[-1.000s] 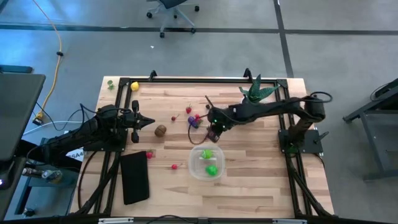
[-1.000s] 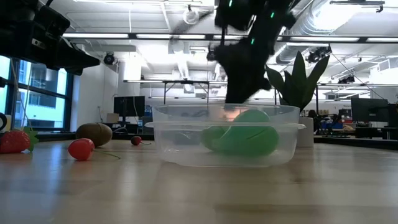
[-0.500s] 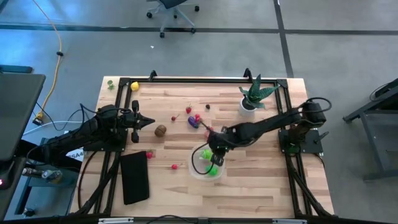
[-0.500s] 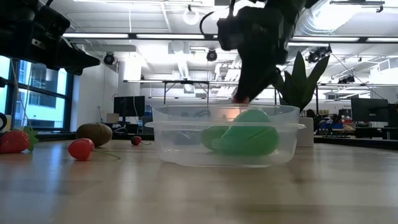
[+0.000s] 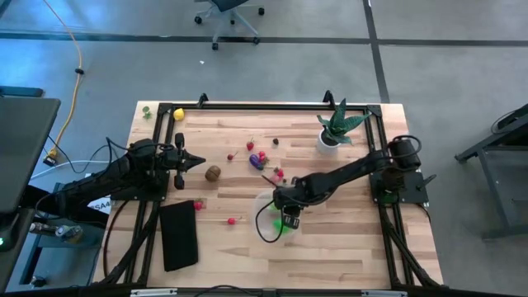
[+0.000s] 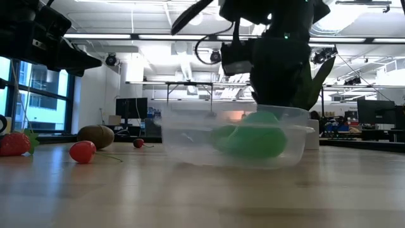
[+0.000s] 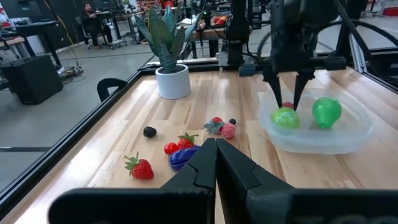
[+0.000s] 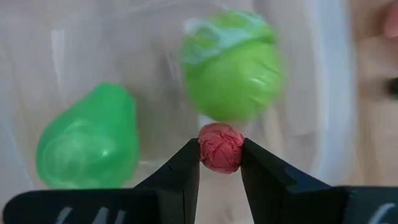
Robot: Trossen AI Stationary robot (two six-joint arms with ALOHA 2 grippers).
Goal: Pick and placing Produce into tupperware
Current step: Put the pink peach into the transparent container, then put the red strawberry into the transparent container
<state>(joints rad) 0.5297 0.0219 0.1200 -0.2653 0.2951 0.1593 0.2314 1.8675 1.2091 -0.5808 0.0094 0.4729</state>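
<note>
The small red piece [image 8: 221, 148] is inside the tupperware [image 8: 165, 124], just above the green pieces in it. My right gripper needs to let go of the small red piece now.
The tupperware [image 5: 261, 223] stands on the wooden table, right of centre near the front, and holds two bright green produce pieces [image 8: 233, 65] [image 8: 87, 140]. My right gripper [image 8: 221, 158] hangs over it, fingers pointing steeply down, shut on a small red produce piece [image 8: 221, 147]. The left wrist view shows the same fingers [image 7: 287, 93] reaching into the container [image 7: 348, 134]. My left gripper [image 5: 198, 162] waits shut above the table's left part, touching nothing. More produce lies on the wood: a brown piece [image 5: 214, 173], a purple one [image 5: 256, 162], small red ones [image 5: 198, 205] and a yellow one [image 5: 178, 115]. My right gripper pinches the small red piece by its two opposite sides [image 8: 205, 149] between the free ends of its two fingers. The fingers come from above, pointing steeply down. The piece hangs inside the tupperware's rim, close above the two green pieces.
A spiky plant in a white pot [image 5: 334, 130] stands at the far right. A flat black rectangle [image 5: 179, 235] lies near the front left. A black frame [image 5: 264, 106] runs along the table's far edge and sides. Bare wood lies in front of the tupperware.
My right gripper has carried the red piece from near the purple produce toward the table's near edge and down, until it hangs inside the tupperware's rim. Its fingers have stayed shut on the piece.
</note>
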